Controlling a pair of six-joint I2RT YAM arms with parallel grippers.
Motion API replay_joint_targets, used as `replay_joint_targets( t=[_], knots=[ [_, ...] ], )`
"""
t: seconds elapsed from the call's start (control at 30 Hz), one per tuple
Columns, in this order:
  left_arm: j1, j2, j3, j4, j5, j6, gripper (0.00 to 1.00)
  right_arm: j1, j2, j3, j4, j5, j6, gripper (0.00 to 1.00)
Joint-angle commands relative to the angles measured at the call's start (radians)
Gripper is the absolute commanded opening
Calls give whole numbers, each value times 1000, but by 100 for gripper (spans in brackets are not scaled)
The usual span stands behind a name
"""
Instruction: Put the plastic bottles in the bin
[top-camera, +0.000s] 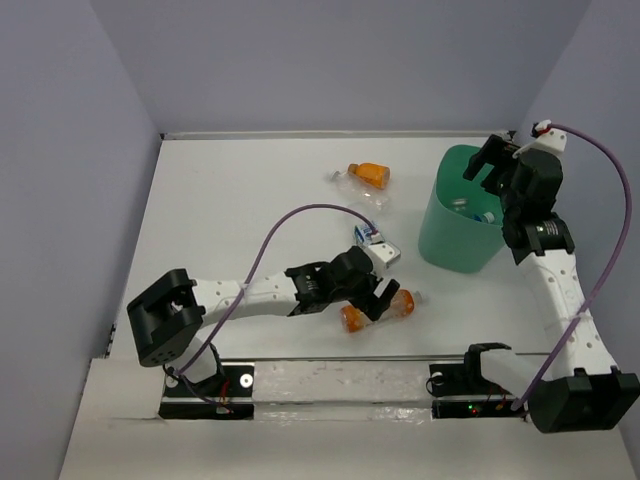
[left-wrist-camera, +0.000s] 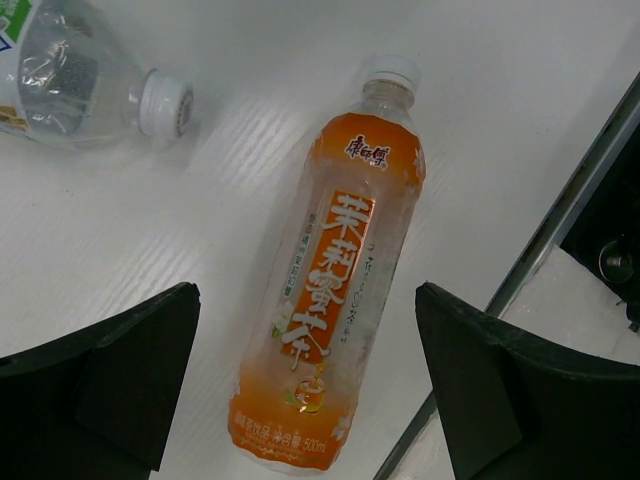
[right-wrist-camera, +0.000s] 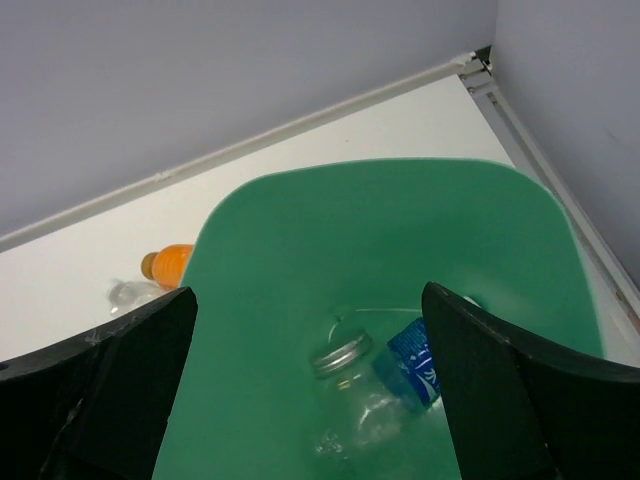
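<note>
I will grab the orange-labelled bottle (left-wrist-camera: 335, 290) across its body toward the base with my left gripper, which leaves the end with the cap free for my right gripper.
An orange-labelled plastic bottle (left-wrist-camera: 335, 290) lies on the white table near the front edge, cap pointing right; it also shows in the top view (top-camera: 392, 306). My left gripper (left-wrist-camera: 305, 300) is open and hovers just above it, one finger on each side, not touching; in the top view this gripper (top-camera: 372, 298) partly hides the bottle. A clear bottle with a white cap (left-wrist-camera: 75, 80) lies just beyond it. A second orange bottle (top-camera: 368, 175) lies further back. My right gripper (right-wrist-camera: 308, 295) is open and empty above the mint-green bin (top-camera: 455, 235).
Inside the bin (right-wrist-camera: 270, 340) lie a clear jar with a silver lid (right-wrist-camera: 345, 352) and a blue-labelled bottle (right-wrist-camera: 412, 365). The black rail at the table's front edge (left-wrist-camera: 560, 220) runs close beside the near bottle. Grey walls stand at the back and sides.
</note>
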Motion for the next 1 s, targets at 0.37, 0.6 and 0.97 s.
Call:
replay_joint_targets(
  t=[0.37,0.6,0.97],
  knots=[
    [-77,209,101,-18,-87,150,99,-2,-313,-9,-78,-451,120,100],
    [-109,298,122,-93,-164,132,74,-2,-410,-69,-104,-600,174,100],
    [-111,-65,29,14,-185,33,45,-2,-524,-170,-205,-764,221,100]
  ],
)
